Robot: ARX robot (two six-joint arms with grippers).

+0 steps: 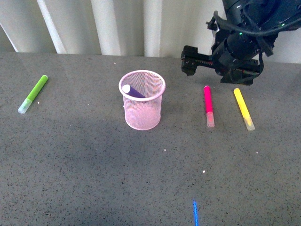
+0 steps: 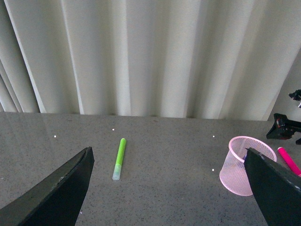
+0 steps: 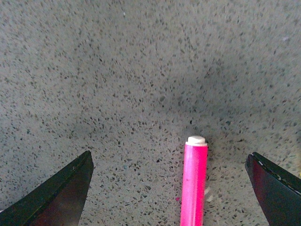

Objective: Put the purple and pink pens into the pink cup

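The right gripper grabs the pink pen by its white-tipped end (image 2: 281, 151) next, to insert the pen into the pink cup (image 2: 237, 174).
The pink mesh cup (image 1: 142, 100) stands upright mid-table, also in the left wrist view (image 2: 248, 165). The purple pen (image 1: 133, 91) leans inside it, pale cap up. The pink pen (image 1: 208, 105) lies flat to the cup's right, cap toward me. My right gripper (image 1: 188, 60) hovers open above the table just behind the pink pen; in the right wrist view the pen's far end (image 3: 194, 182) lies between the wide-open fingers (image 3: 66, 193). My left gripper (image 2: 171, 195) is open and empty, raised, out of the front view.
A lime-green marker (image 1: 33, 94) lies at the far left, also in the left wrist view (image 2: 119, 158). A yellow marker (image 1: 243, 108) lies right of the pink pen. White curtains (image 1: 117, 26) hang behind the grey speckled table (image 1: 94, 174).
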